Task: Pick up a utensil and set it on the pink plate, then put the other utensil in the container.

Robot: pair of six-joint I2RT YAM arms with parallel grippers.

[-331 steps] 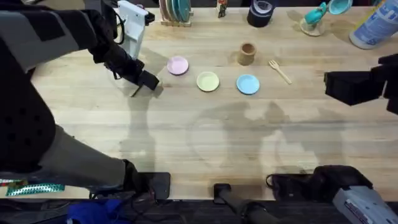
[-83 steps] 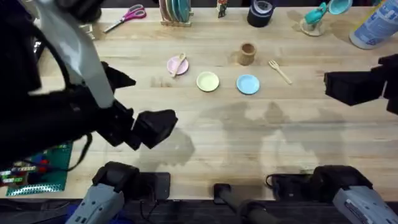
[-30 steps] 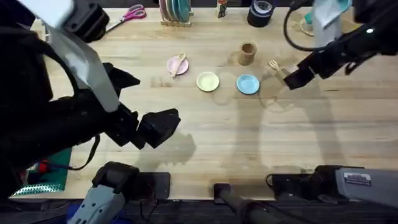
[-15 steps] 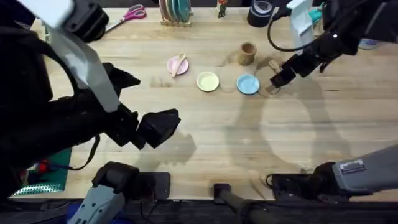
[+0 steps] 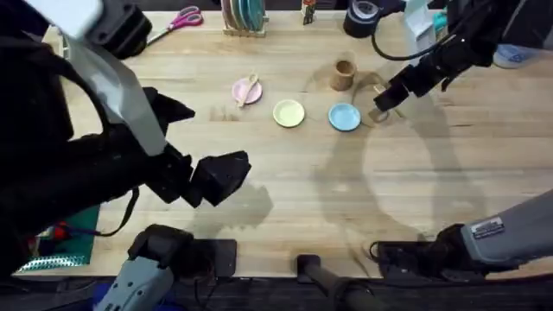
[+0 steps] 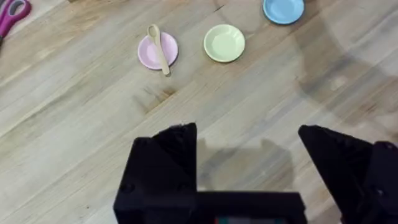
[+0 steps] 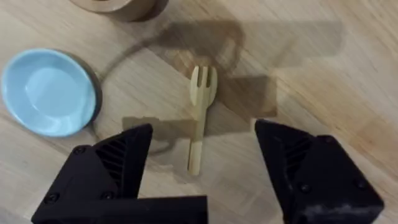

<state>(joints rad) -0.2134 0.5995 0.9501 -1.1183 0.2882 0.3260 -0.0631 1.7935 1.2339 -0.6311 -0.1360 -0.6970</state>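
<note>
I should next grab the wooden fork by its handle with my right gripper, its teeth free, to stand it in the wooden cup.
The wooden spoon lies on the pink plate, its handle sticking over the rim; the left wrist view shows the spoon and plate far ahead. My left gripper hangs open and empty, high over the near left of the table. The wooden fork lies flat on the table right of the blue plate and the wooden cup. My right gripper is open just above the fork, one finger on each side of its handle. The cup stands upright, left of that gripper.
A yellow plate and the blue plate sit in a row right of the pink one. Scissors, a dish rack and a black tape roll line the far edge.
The spoon went from the left gripper onto the pink plate and the left arm drew back. The right arm came in from the right and moved over the fork.
</note>
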